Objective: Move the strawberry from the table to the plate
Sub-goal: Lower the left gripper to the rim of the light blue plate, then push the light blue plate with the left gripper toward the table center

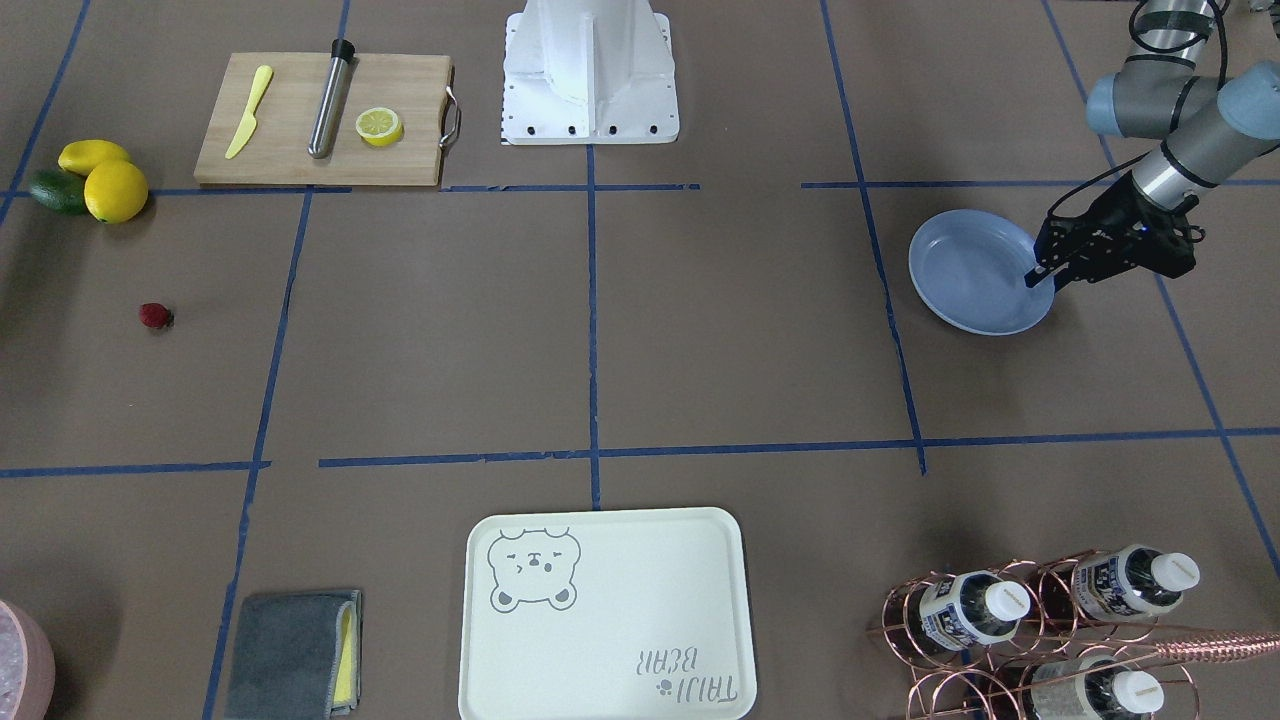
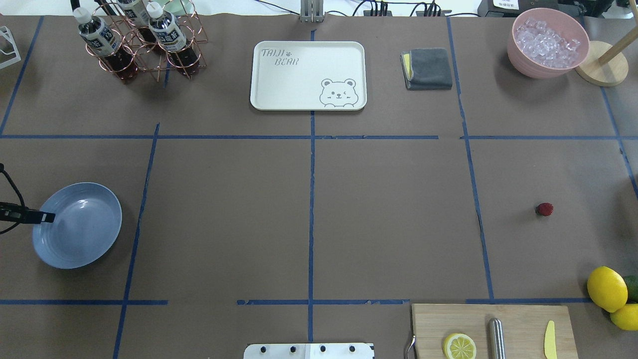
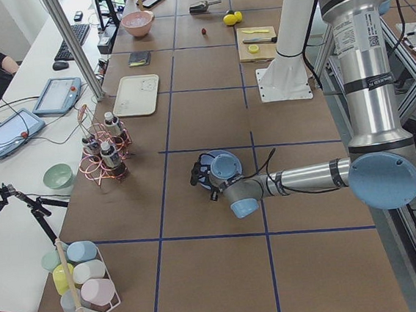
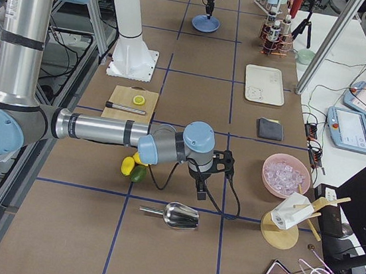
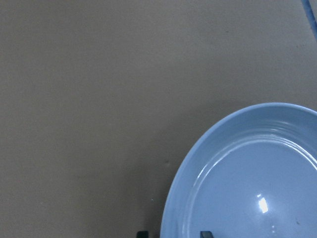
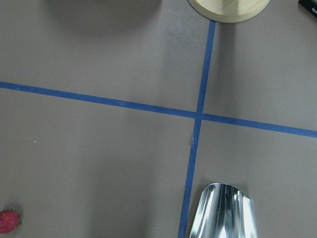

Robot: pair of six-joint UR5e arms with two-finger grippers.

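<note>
My left gripper is open and will next grab the plate by its thin raised rim [image 1: 1044, 283] [image 5: 169, 223], because the plate's round side is much wider than the open fingers.
The strawberry [image 2: 544, 209] lies alone on the brown table [image 2: 389, 209], on the robot's right side. It also shows at the bottom left corner of the right wrist view as a small red strawberry [image 6: 9, 220]. The blue-grey plate [image 2: 82, 227] rests flat on the far left side. My left gripper [image 1: 1040, 275] hangs over its outer rim. In the left wrist view the two fingertips [image 5: 142, 233] stand apart, one on each side of the plate's rim [image 5: 173, 208], and it is closing. My right gripper [image 4: 200, 191] points down beside the lemons; it is open.
Lemons [image 2: 606, 288] and an avocado lie at the right edge. A cutting board [image 2: 491, 329] carries a lemon half, a steel rod and a yellow knife. A metal scoop [image 6: 224, 210], a bear-print tray [image 2: 308, 75], a grey cloth [image 2: 428, 68], an ice bowl [image 2: 547, 42] and a bottle rack [image 2: 142, 42] are also here.
</note>
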